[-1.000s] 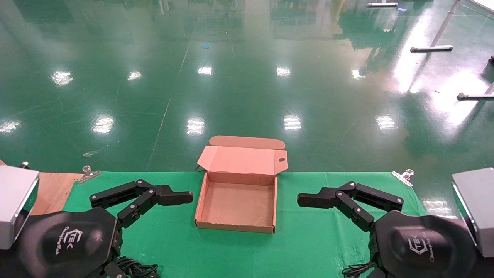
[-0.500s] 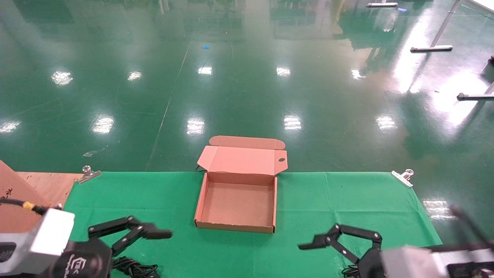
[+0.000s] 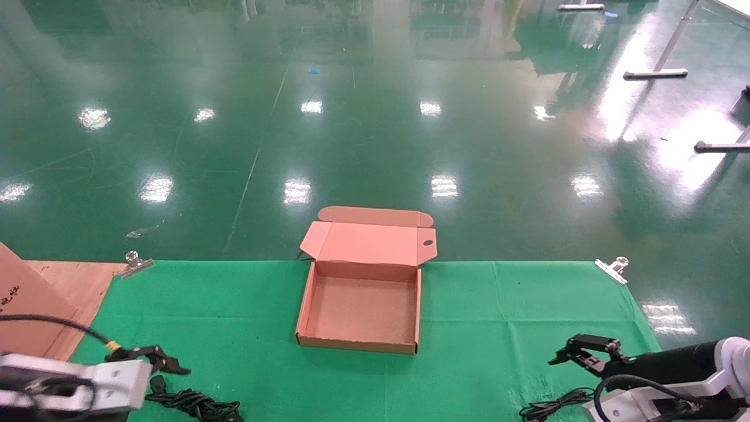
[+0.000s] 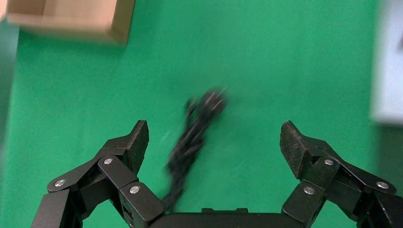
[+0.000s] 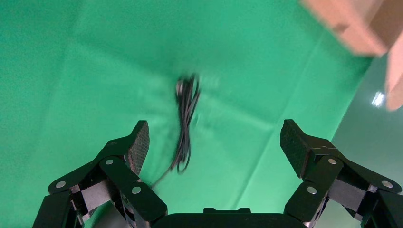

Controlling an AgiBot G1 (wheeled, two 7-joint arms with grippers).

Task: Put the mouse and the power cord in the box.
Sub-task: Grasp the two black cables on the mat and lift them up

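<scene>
My right gripper should next pinch the wire around its bundled middle (image 3: 550, 405) (image 5: 185, 124), because the rest of the wire lies in long slack loops with a single strand trailing off.
The brown box (image 3: 362, 309) lies open in the middle of the green cloth, its lid (image 3: 369, 241) folded back and its inside bare. The power cord (image 3: 196, 404) is a black bundle at the front left; in the left wrist view the power cord (image 4: 194, 137) shows blurred below and between the spread fingers. My left gripper (image 3: 153, 359) (image 4: 215, 142) hovers open just over it. My right gripper (image 3: 586, 350) (image 5: 214, 142) is open at the front right, above a thin black wire loop (image 3: 551, 405) (image 5: 185, 121). The mouse is partly in view behind the left finger in the right wrist view.
Metal clips (image 3: 135, 262) (image 3: 612, 266) pin the green cloth (image 3: 498, 305) at its far corners. A brown board (image 3: 35, 293) sits off the cloth at the left. A box corner (image 4: 71, 19) (image 5: 351, 23) shows in each wrist view.
Both arms have pulled back from the box's sides to the front of the table, the left over the power cord, the right over the thin wire. The box has not moved.
</scene>
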